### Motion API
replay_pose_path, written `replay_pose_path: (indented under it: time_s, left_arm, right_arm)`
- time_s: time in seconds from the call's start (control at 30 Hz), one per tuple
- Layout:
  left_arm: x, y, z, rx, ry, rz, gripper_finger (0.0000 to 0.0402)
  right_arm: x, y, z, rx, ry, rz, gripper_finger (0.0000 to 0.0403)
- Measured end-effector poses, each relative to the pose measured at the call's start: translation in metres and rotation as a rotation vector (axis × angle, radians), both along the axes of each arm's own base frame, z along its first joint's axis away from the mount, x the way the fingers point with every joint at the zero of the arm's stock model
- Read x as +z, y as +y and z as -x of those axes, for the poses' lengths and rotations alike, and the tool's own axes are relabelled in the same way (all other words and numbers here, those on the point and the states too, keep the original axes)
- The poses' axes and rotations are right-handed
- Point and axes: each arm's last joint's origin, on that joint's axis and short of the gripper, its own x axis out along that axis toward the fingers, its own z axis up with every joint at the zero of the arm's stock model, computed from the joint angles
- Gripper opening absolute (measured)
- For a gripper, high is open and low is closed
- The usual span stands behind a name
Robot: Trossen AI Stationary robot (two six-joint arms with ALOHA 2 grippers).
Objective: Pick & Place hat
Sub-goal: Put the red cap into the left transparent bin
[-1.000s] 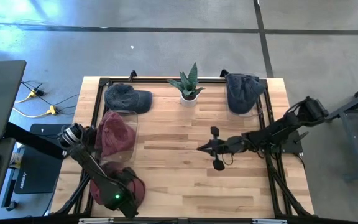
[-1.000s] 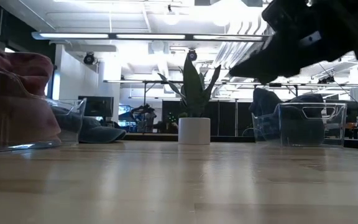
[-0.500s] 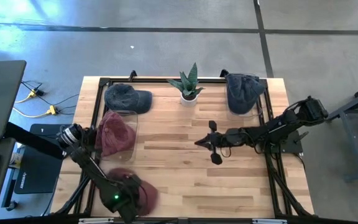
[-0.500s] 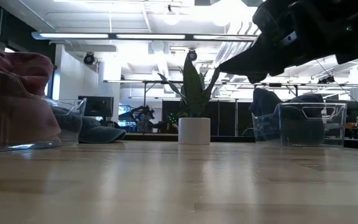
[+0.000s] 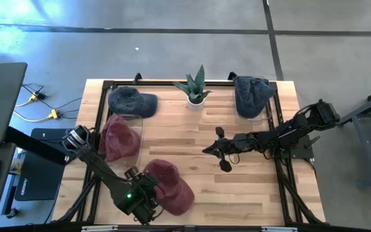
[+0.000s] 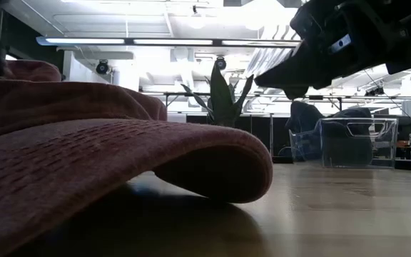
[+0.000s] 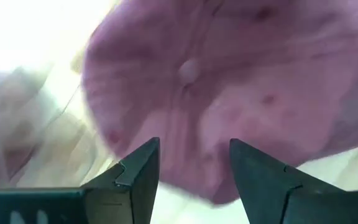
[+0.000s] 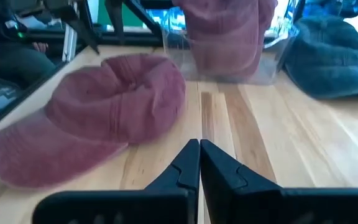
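Observation:
The dark red cap needs to go into the clear bin, so my left gripper needs to pick it up next by its top's edge (image 7: 194,180).
A dark red cap (image 5: 170,185) lies on the table near its near edge, crown up and brim toward the near right. In the low view its brim (image 6: 212,168) fills the left. My left gripper (image 7: 194,165) is open just left of the cap (image 5: 140,195), looking down on the crown with its top button (image 7: 188,71). My right gripper (image 8: 199,152) is shut and hovers above the table's middle (image 5: 206,150), pointing left toward the cap (image 8: 117,102). My left gripper's open fingers (image 7: 135,171) stand at the edge of the cap's crown (image 7: 185,124); I cannot tell whether they touch it.
A second red cap sits in a clear bin (image 5: 121,138) at the left edge. A blue-grey cap (image 5: 132,101) lies at the far left. A potted plant (image 5: 197,88) stands at the far middle. Another blue cap fills a clear bin (image 5: 251,95) at the far right.
The red cap has moved from the near left corner toward the right and now lies spread out on the table. My left gripper went the same way alongside it. My right gripper shifted slightly toward the table's left.

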Motion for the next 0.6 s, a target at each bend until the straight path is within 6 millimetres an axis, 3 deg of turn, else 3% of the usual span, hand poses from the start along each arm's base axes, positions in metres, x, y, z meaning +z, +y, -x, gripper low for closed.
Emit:
replay_pose_path:
  time_s: [0.3, 0.47, 0.6]
  left_arm:
    - [-0.027, 0.002, 0.019, 0.186, 0.008, -0.005, 0.0187]
    - [-0.049, 0.004, 0.015, 0.148, -0.040, 0.023, 0.0183]
    - [-0.063, 0.008, 0.008, 0.099, -0.064, 0.059, 0.0144]
  right_arm:
    - [-0.003, 0.000, 0.001, -0.005, 0.037, -0.025, 0.0004]
    - [-0.003, 0.000, 0.001, -0.006, 0.037, -0.027, 0.0006]
    - [-0.003, -0.001, 0.001, -0.026, 0.034, -0.012, 0.0002]
